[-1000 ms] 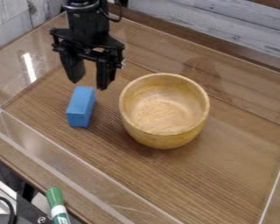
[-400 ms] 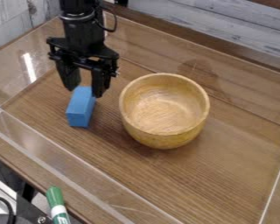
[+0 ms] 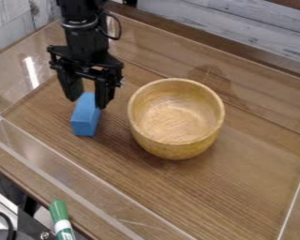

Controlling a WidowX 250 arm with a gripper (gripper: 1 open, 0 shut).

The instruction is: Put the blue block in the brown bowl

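The blue block needs to go in the brown bowl (image 3: 176, 116). My gripper should grab the blue block by its long sides near one end (image 3: 86, 100) next.
The blue block (image 3: 85, 115) lies flat on the wooden table, left of the brown bowl (image 3: 176, 116). The bowl stands upright with nothing in it. My black gripper (image 3: 87, 91) hangs just above the far end of the block, fingers pointing down. Its fingers stand apart, one on each side of the block's far end, with nothing held between them. The block's far end is partly hidden behind the fingertips.
A clear plastic wall (image 3: 140, 211) runs around the table's front and sides. A green marker (image 3: 61, 221) lies outside it at the bottom left. A white plank wall (image 3: 240, 23) stands behind the table.
The gripper has moved left and toward the front, from beside the block's far right corner to over its far end. Block and bowl have not moved.
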